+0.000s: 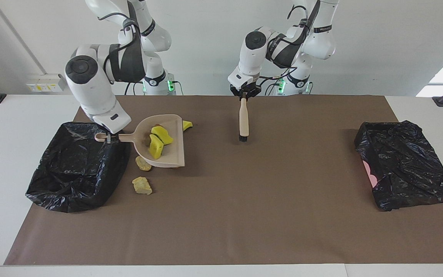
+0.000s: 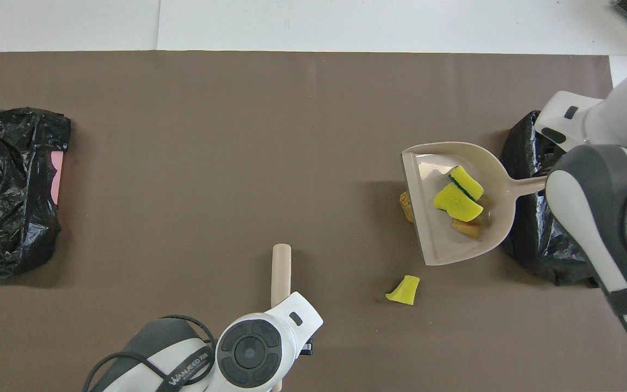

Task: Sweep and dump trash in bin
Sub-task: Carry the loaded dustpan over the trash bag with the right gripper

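My left gripper is holding the brush (image 2: pixel 281 267) and needs to keep holding it until it is lower. The brush is up above the brown mat in the overhead view.
My right gripper (image 1: pixel 108 137) is shut on the handle of the pale pink dustpan (image 1: pixel 175 150), held above the mat beside the black bin (image 1: pixel 77 165), the handle over the bin's rim. The pan (image 2: pixel 428 169) carries two yellow sponge chunks (image 1: pixel 156 144) (image 2: pixel 458 198) and brown pieces (image 2: pixel 468 227). On the mat lie a yellow chunk (image 1: pixel 187 124) (image 2: pixel 404 290), two tan lumps (image 1: pixel 143 163) (image 1: pixel 142 186), and a brown lump (image 2: pixel 404 204) peeking from under the pan. My left gripper (image 1: pixel 244 95) is shut on the brush (image 1: pixel 243 121) (image 2: pixel 281 267), bristles down.
A second black-lined bin (image 1: pixel 404 163) (image 2: pixel 8 185) with a pink edge stands at the left arm's end of the table. A brown mat (image 1: pixel 244 211) covers the table. The right arm covers part of the near bin (image 2: pixel 536 239) in the overhead view.
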`<state>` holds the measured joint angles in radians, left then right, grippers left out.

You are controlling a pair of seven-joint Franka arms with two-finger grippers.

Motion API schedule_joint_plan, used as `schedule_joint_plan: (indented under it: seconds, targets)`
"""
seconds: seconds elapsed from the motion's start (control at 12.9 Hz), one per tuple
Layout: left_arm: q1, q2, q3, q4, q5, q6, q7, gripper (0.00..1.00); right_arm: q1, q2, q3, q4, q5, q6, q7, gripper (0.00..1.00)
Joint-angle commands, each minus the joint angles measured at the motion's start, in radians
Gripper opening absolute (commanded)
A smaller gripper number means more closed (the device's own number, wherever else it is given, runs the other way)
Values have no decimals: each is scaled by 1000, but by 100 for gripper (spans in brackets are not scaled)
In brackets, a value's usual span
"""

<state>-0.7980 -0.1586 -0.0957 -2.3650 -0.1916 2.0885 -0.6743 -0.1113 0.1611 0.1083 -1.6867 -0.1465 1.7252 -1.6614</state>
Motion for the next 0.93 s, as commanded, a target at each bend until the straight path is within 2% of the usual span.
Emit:
schedule_joint_plan:
  seconds: [0.0, 0.31, 0.46, 0.62, 0.85]
  targets:
    - [-49, 33, 11, -2, 26, 51, -62, 0, -94, 0, 8, 45, -24, -21, -145, 0]
    - [-63, 59, 11, 7, 54, 108, -94, 0, -226, 12, 10, 70, -119, 29, -346, 0]
    - [-63, 89, 11, 23, 112, 134, -163, 0, -275, 21, 8, 91, -152, 79, -408, 0]
    - [-70, 97, 11, 23, 121, 156, -191, 0, -330, 29, 8, 97, -191, 114, -396, 0]
    - [-86, 99, 11, 23, 123, 160, -220, 0, -392, 29, 7, 97, -252, 255, -310, 0]
